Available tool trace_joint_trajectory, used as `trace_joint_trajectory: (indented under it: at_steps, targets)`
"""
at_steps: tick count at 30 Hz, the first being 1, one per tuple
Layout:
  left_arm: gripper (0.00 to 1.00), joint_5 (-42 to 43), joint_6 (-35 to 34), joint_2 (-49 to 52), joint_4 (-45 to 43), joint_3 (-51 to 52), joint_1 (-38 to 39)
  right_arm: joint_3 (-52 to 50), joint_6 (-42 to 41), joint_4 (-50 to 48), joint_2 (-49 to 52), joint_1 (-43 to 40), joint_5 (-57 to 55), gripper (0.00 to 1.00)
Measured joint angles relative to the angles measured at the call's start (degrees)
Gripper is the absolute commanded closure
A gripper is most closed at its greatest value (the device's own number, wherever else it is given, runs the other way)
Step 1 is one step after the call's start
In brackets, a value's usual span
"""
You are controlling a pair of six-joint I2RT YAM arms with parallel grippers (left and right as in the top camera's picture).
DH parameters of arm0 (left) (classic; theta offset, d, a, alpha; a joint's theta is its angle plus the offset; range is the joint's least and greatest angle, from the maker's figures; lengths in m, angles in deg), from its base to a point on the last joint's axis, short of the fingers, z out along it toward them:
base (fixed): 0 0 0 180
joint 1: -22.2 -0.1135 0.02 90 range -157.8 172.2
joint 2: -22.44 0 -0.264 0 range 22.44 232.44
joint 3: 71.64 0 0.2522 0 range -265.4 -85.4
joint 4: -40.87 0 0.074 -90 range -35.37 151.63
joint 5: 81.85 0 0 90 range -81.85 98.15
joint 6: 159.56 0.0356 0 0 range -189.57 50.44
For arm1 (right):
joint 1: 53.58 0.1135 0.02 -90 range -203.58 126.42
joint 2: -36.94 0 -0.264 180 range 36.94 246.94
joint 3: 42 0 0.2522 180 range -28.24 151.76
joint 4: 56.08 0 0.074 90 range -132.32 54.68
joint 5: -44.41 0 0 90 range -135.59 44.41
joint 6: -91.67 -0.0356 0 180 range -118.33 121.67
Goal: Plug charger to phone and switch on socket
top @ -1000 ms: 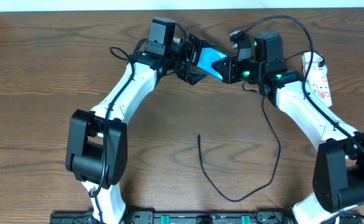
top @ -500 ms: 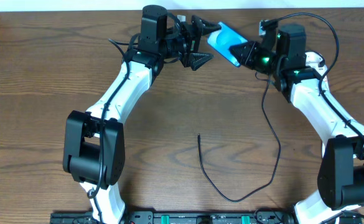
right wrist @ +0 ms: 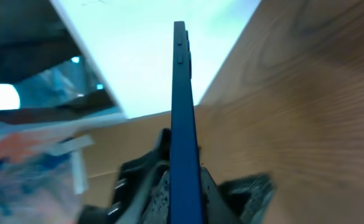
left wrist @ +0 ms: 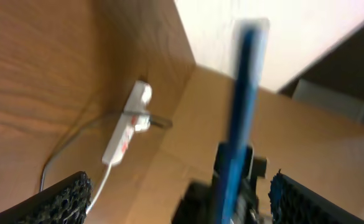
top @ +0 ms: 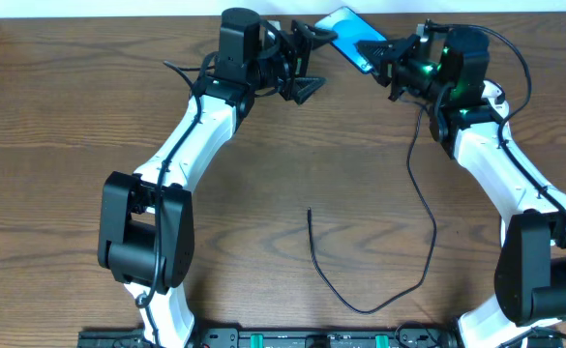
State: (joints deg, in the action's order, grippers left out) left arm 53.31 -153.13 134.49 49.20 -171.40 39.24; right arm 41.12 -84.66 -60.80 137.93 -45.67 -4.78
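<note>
The phone needs its other end free to plug in the charger, so my left gripper should grab the phone edge-on by the end away from my right gripper.
My right gripper (top: 387, 56) is shut on the phone (top: 348, 29), a slim blue-screened slab held up near the table's far edge. In the right wrist view the phone (right wrist: 182, 112) stands edge-on between the fingers (right wrist: 185, 196). My left gripper (top: 304, 70) is open and empty just left of the phone. In the left wrist view the phone (left wrist: 241, 112) shows edge-on beyond the spread fingers (left wrist: 182, 205). The charger (top: 428, 227), a thin black cable, loops over the table, with its free tip at the middle. The white socket (left wrist: 127, 127) lies flat; overhead, my right arm mostly hides it.
A white cord (left wrist: 94, 186) runs from the socket. The wooden table (top: 70, 145) ends at a pale wall along the far edge. Both arm bases stand at the near edge.
My right gripper has carried the phone up and back toward the far edge, away from the left gripper. The left gripper, close against the phone a second ago, now stands apart and open.
</note>
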Motion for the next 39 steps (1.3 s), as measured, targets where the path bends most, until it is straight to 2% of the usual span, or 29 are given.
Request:
trace_joint_trajectory:
  at_steps: [6,13,20,31,39]
  targets:
    - [0.02,-7.6,-0.2,0.0,0.0,0.0,0.0,0.0,-8.6,-2.3,0.0,0.0,2.9,0.99]
    - [0.02,-12.8,-0.3,0.0,-1.3,0.0,0.0,0.0,-11.8,-2.4,0.0,0.1,3.8,0.99]
    - [0.02,-13.9,-1.7,0.0,-6.4,0.0,0.0,0.0,-12.3,-2.4,0.0,1.2,3.8,0.99]
    - [0.01,-12.9,-6.7,0.0,-6.5,0.0,0.0,0.0,-12.5,-2.8,0.0,3.7,4.3,0.99]
    - [0.01,-12.1,-7.7,0.0,-6.5,0.0,0.0,0.0,-12.7,-2.8,0.0,4.3,4.4,0.99]
